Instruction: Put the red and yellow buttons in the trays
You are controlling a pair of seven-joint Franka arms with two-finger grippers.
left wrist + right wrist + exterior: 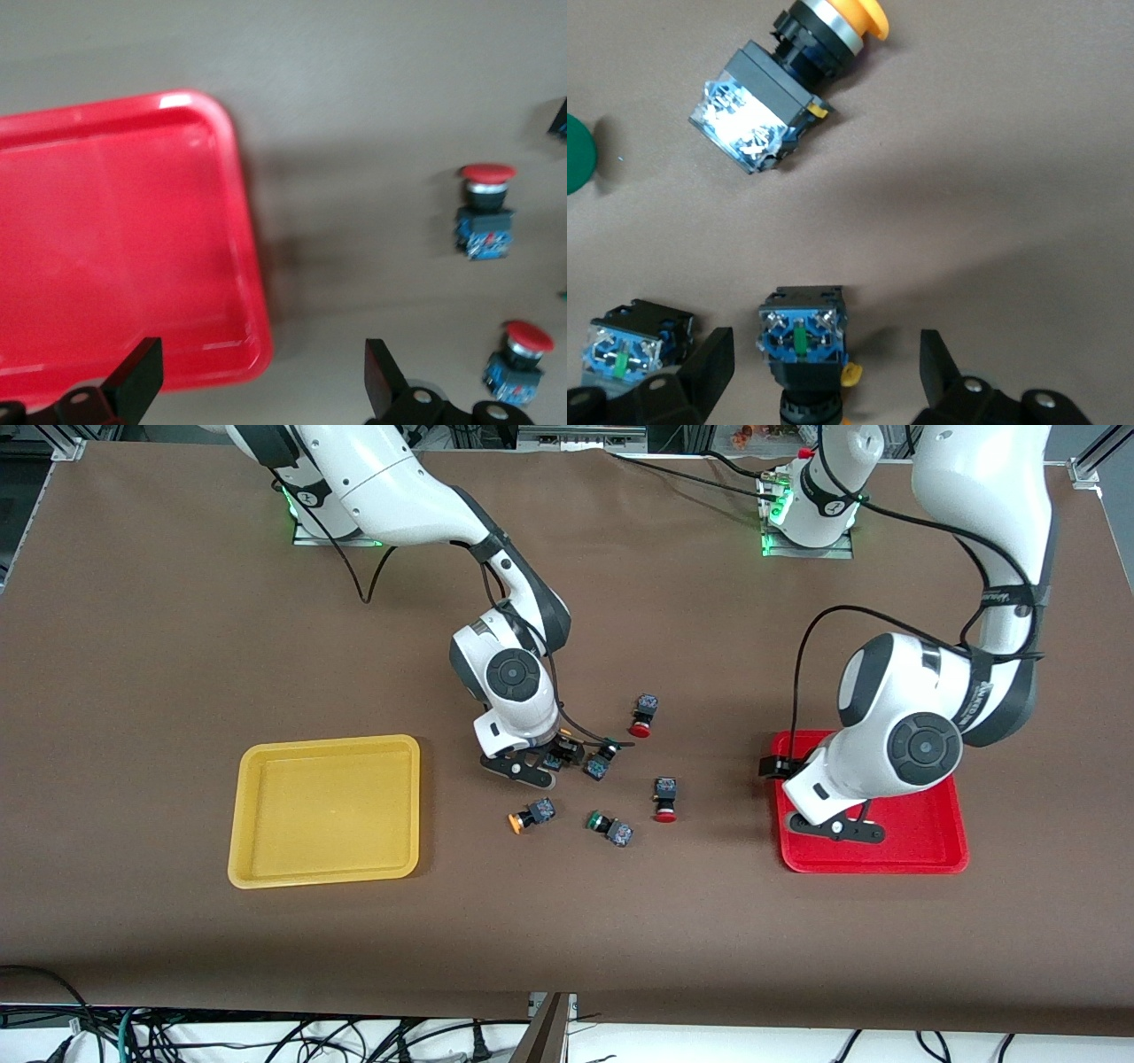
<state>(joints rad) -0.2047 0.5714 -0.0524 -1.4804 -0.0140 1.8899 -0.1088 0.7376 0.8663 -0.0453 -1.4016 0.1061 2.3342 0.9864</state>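
My left gripper should next grab a red button's switch body for the red tray [921,841].
The yellow tray [323,868] lies toward the right arm's end, the red tray [921,841] toward the left arm's end. Two red buttons [643,716] [665,799] lie between them, and both show in the left wrist view [485,208] [518,359]. One yellow button [532,815] [788,80] lies on its side. My right gripper [532,769] [825,345] is open, low over the table, its fingers either side of another switch [802,341] with an orange bit showing at its cap end. My left gripper [833,825] [261,372] is open and empty over the red tray's [115,248] rim.
A green-capped switch [609,826] lies nearer the front camera than the right gripper. Another switch [600,762] [629,345], its cap apparently green, lies right beside the right gripper's fingers. A green cap [576,155] shows at the right wrist view's edge. Both trays hold nothing.
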